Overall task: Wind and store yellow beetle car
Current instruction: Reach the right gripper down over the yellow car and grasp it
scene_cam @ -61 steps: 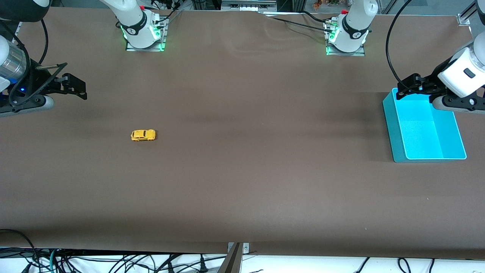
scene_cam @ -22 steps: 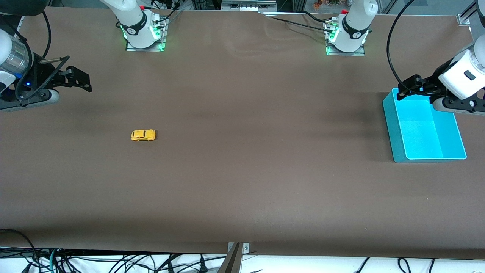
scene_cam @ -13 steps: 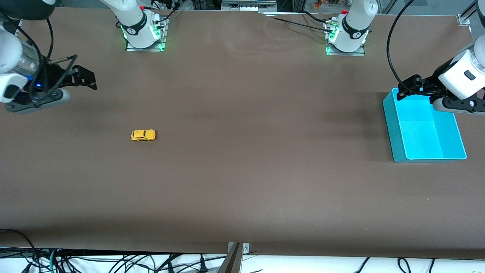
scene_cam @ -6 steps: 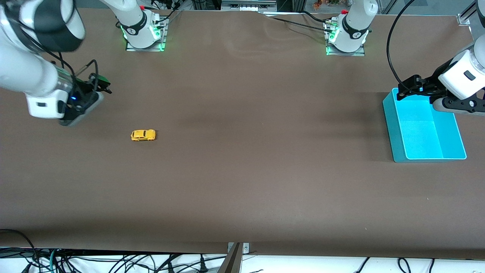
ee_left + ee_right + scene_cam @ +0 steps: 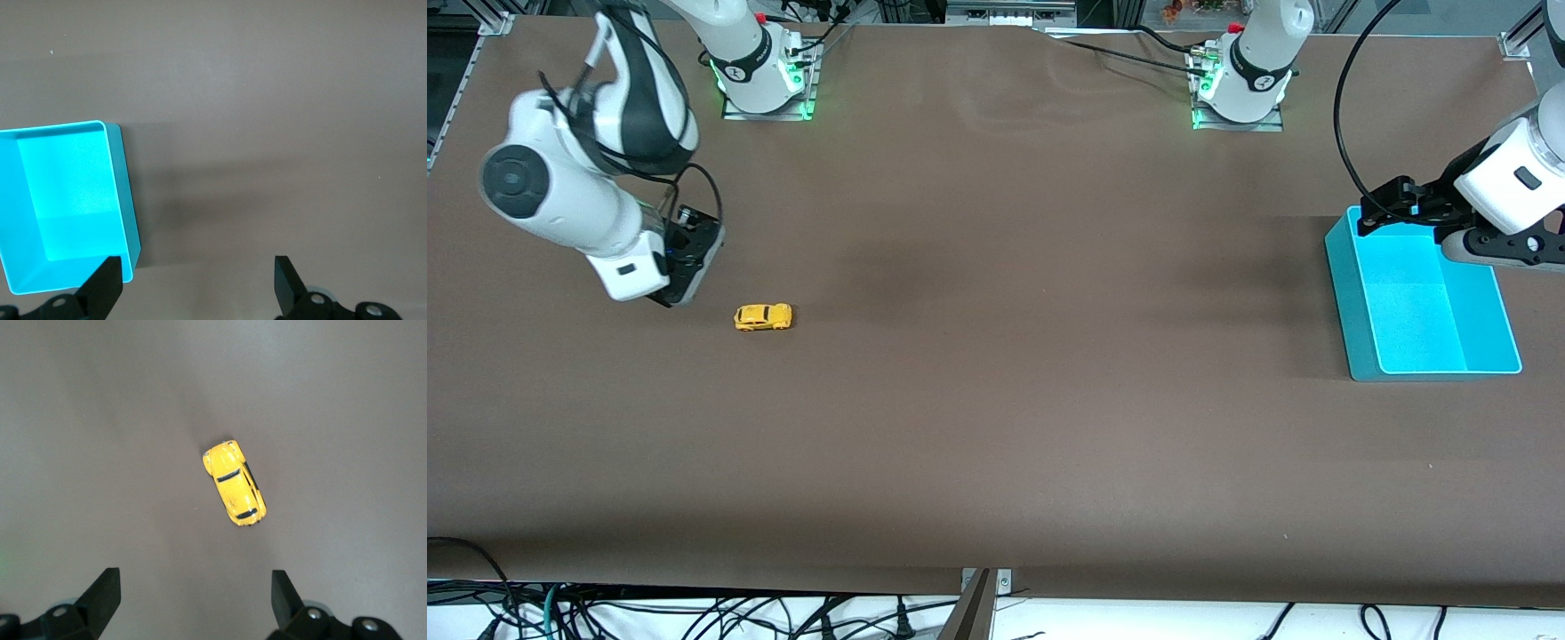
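The yellow beetle car still lies loose on the table and needs to be picked up, so my right gripper will grab it next by the sides of its rear half, past the windshield.
The yellow beetle car stands on its wheels on the brown table, toward the right arm's end. It also shows in the right wrist view, clear of the fingertips. My right gripper hangs open and empty over the table just beside the car, on the side toward the right arm's end; in its own view its jaws stand wide apart. My left gripper waits open and empty over the corner of the cyan bin that is farthest from the front camera; it shows in its own view too.
The cyan bin is empty and stands at the left arm's end of the table. Both arm bases stand along the table's edge farthest from the front camera. Cables hang below the edge nearest to that camera.
My right arm has swung in from the table's end and turned its gripper downward, and is still moving down toward the car. The car, the bin and the left arm have not moved.
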You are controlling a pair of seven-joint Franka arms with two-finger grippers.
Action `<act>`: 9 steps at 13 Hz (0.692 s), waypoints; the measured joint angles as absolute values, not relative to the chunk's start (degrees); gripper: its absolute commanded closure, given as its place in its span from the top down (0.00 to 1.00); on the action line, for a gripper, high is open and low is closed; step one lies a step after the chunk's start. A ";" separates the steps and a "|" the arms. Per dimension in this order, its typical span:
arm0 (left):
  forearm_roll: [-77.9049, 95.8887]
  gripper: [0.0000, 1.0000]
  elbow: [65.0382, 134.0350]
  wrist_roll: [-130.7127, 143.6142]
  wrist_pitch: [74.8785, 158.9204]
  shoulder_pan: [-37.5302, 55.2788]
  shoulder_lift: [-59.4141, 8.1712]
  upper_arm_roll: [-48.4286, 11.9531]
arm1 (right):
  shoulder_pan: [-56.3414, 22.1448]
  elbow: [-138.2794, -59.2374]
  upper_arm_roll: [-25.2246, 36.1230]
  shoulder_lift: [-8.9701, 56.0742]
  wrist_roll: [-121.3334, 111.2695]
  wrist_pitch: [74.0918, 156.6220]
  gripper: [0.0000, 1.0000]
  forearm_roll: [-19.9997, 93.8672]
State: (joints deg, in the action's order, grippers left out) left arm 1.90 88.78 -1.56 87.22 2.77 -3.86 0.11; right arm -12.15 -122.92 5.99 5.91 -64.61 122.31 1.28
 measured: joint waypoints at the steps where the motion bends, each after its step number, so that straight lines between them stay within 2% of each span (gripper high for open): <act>1: 1.90 1.00 88.78 -1.56 87.22 2.77 -3.88 0.11 | -12.15 -125.20 5.94 6.30 -67.77 126.36 1.00 0.89; 4: 1.90 1.00 88.78 -1.56 87.22 2.77 -3.92 0.11 | -12.14 -128.82 4.85 9.00 -76.26 136.39 1.00 0.71; 9: 1.90 1.00 88.78 -1.56 87.22 2.77 -3.95 0.10 | -12.13 -129.38 4.36 14.99 -81.10 145.75 1.00 0.66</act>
State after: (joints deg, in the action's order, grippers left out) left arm 1.90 88.78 -1.56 87.22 2.77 -3.95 0.10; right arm -12.13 -129.38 4.36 14.99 -81.10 145.75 0.66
